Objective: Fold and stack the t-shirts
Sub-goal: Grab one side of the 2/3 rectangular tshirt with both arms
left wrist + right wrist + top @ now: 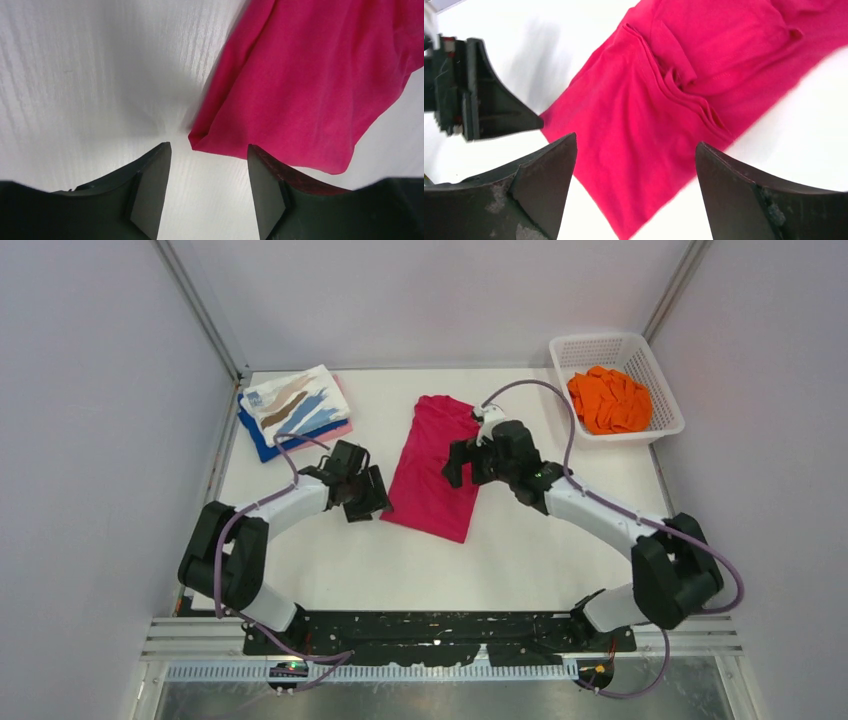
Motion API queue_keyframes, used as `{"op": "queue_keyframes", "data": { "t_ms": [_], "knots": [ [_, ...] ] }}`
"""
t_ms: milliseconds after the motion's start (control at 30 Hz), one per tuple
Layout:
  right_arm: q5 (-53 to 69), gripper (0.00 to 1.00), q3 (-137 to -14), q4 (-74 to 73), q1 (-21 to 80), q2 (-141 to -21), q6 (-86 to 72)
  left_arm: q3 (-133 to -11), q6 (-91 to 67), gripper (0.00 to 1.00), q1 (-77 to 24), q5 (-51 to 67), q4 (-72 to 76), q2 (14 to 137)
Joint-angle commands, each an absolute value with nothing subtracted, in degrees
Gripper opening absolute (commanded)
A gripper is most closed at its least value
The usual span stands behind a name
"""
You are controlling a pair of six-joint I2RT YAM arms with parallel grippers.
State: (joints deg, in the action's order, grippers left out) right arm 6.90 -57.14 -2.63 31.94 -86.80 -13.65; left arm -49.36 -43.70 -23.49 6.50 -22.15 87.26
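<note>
The left gripper's corner is opposite the magenta t-shirt's near-end corner. My right gripper will grab that near-end corner next, to fold the t-shirt evenly over itself.
The magenta t-shirt lies folded into a long strip in the middle of the table. My left gripper is open and empty at the shirt's near left edge; in the left wrist view the shirt's corner lies just ahead of the open gripper. My right gripper is open and empty above the shirt's right side; the right wrist view shows the shirt below the gripper. The orange t-shirt lies crumpled in the basket. The white streaked t-shirt tops a folded stack over the blue one and the pale pink one.
The white lattice basket stands at the back right corner. The folded stack sits at the back left. Grey walls enclose the table on three sides. My left gripper's fingers show at the left of the right wrist view.
</note>
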Motion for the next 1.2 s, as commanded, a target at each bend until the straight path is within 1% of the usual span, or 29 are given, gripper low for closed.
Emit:
{"op": "queue_keyframes", "data": {
  "t_ms": [0, 100, 233, 333, 367, 400, 433, 500, 600, 633, 800, 833, 933, 1033, 1167],
  "knots": [
    [3.2, 0.95, -46.2, 4.9, 30.7, -77.3, -15.9, -48.2, -45.0, 0.56, -23.2, 11.2, -17.7, 89.2],
    [1.9, 0.95, -42.7, 2.4, 30.6, -72.1, -14.8, -47.2, -45.9, 0.53, -23.2, 10.7, -16.7, 90.4],
    [4.9, 0.96, -39.3, 2.3, 31.1, -67.6, -14.2, -47.9, -46.6, 0.5, -23.2, 10.0, -15.9, 93.0],
    [5.4, 0.96, -37.8, 1.3, 32.5, -65.3, -12.6, -48.4, -47.0, 0.45, -23.2, 10.1, -14.8, 94.7],
    [5.1, 0.97, -37.6, 0.8, 33.6, -65.1, -11.4, -48.6, -47.0, 0.41, -23.2, 10.1, -14.7, 95.2],
    [4.2, 0.99, -37.6, -1.4, 34.3, -64.8, -10.8, -48.9, -46.9, 0.35, -23.2, 10.6, -14.6, 95.6],
    [3.6, 1.0, -37.9, -2.4, 36.0, -64.6, -9.5, -49.1, -46.9, 0.26, -23.2, 11.2, -14.6, 95.9],
    [0.7, 0.96, -38.8, -5.1, 39.1, -64.6, -6.9, -48.8, -46.9, 0.01, -23.3, 12.0, -14.4, 96.0],
    [-2.7, 0.9, -40.9, -9.6, 43.9, -66.9, -3.0, -48.0, -47.1, 0.0, -23.3, 11.3, -14.4, 94.5],
    [-4.1, 0.86, -42.4, -10.6, 46.1, -68.0, -1.4, -47.8, -47.1, 0.0, -23.3, 10.9, -14.6, 93.6],
    [-9.7, 0.75, -50.4, -18.1, 52.9, -80.0, 4.3, -47.5, -46.8, 0.0, -23.3, 10.2, -15.6, 91.1],
    [-10.4, 0.71, -51.3, -18.6, 53.4, -81.4, 4.8, -47.4, -46.8, 0.0, -23.3, 10.2, -15.7, 90.9],
    [-10.9, 0.66, -55.6, -20.1, 54.9, -88.4, 7.1, -47.4, -46.8, 0.0, -23.3, 10.4, -15.9, 90.8],
    [-11.1, 0.57, -58.5, -21.8, 55.4, -93.2, 8.0, -47.5, -46.9, 0.0, -23.3, 10.5, -16.2, 90.8],
    [-12.7, 0.46, -60.9, -25.9, 56.0, -98.8, 7.7, -47.8, -46.8, 0.0, -23.3, 10.3, -16.8, 90.6]
  ]
}}
